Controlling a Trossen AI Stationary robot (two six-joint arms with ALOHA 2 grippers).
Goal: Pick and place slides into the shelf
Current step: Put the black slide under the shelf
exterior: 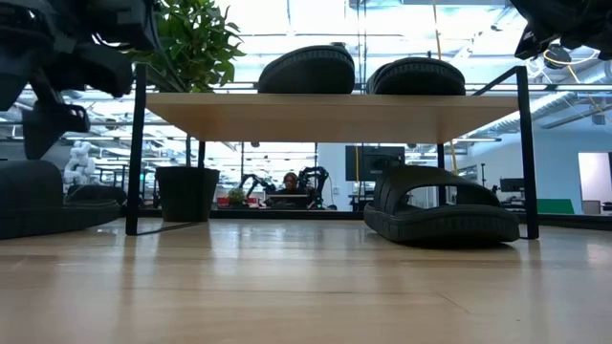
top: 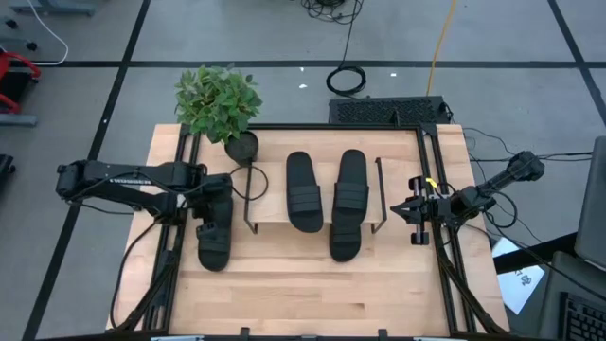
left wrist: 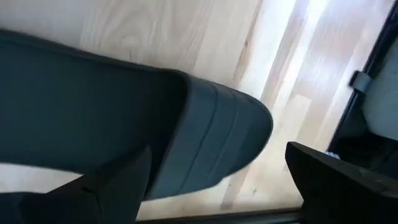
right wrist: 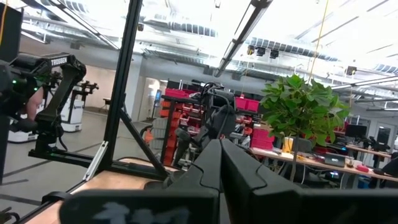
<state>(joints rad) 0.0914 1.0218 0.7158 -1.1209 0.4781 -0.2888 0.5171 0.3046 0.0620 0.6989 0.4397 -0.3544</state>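
My left gripper grabs the black slide by its strap (top: pixel 214 240) next, to place it from the tabletop into the shelf (top: pixel 270 206).
Two black slides (top: pixel 303 189) (top: pixel 352 178) lie on top of the light-wood shelf (top: pixel 270 206). A third slide (exterior: pixel 440 205) lies on the table under the shelf's right half, its near end (top: pixel 343 242) sticking out. A fourth slide (top: pixel 213 242) lies flat on the table left of the shelf. My left gripper (top: pixel 210 206) is open and tipped down over this slide's far end. In the left wrist view one finger (left wrist: pixel 118 186) shows in front of the slide (left wrist: pixel 205 137) and the other (left wrist: pixel 336 180) beside it. My right gripper (top: pixel 415 210) is shut, raised at the table's right side. My left gripper stands open just over the fourth slide's far end (left wrist: pixel 249 124), coming from above at a slant. I cannot tell whether either finger touches it. The slide lies flat on the table.
A potted plant (top: pixel 220 99) stands at the table's far left, its dark pot (top: pixel 241 147) close to the shelf's far left leg. Black frame rails (top: pixel 180 189) (top: pixel 437 189) run along both table sides. Bare wood (top: pixel 312 294) lies near the front edge.
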